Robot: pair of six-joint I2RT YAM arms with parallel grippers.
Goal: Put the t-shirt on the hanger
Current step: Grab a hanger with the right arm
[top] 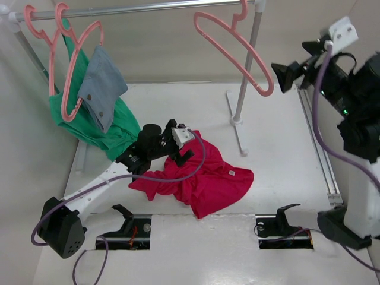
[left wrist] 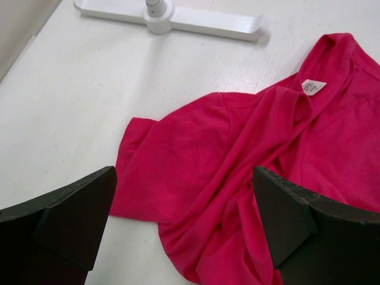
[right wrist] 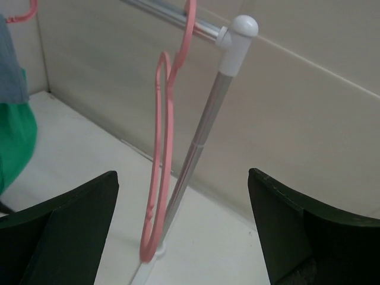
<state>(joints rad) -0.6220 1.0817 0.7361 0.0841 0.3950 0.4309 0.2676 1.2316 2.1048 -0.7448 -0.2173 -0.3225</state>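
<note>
I should reach the pink hanger with my right gripper and grab the nearest arm of the hanger edge-on. The opposite end of the hanger then stays free to go into the t-shirt's neck.
The crimson t-shirt [top: 205, 178] lies crumpled on the white table, its white neck label facing up. My left gripper [top: 183, 143] hovers low over the shirt's left part, open, with nothing between its fingers. In the left wrist view the t-shirt [left wrist: 237, 154] fills the gap of the open left gripper [left wrist: 184, 178]. The empty pink hanger [top: 267, 88] hangs tilted from the rail at the back right. My right gripper [top: 284, 76] is raised just right of it, open and apart from it. In the right wrist view the hanger [right wrist: 148, 249] shows edge-on beyond the open right gripper [right wrist: 183, 178].
A clothes rack spans the back: rail [top: 136, 7], right post [top: 246, 65] and white foot [top: 237, 127], seen also as the foot [left wrist: 178, 18]. At the left end hang a green garment [top: 101, 127] and a grey-blue garment [top: 104, 86] on pink hangers. Walls stand close on both sides.
</note>
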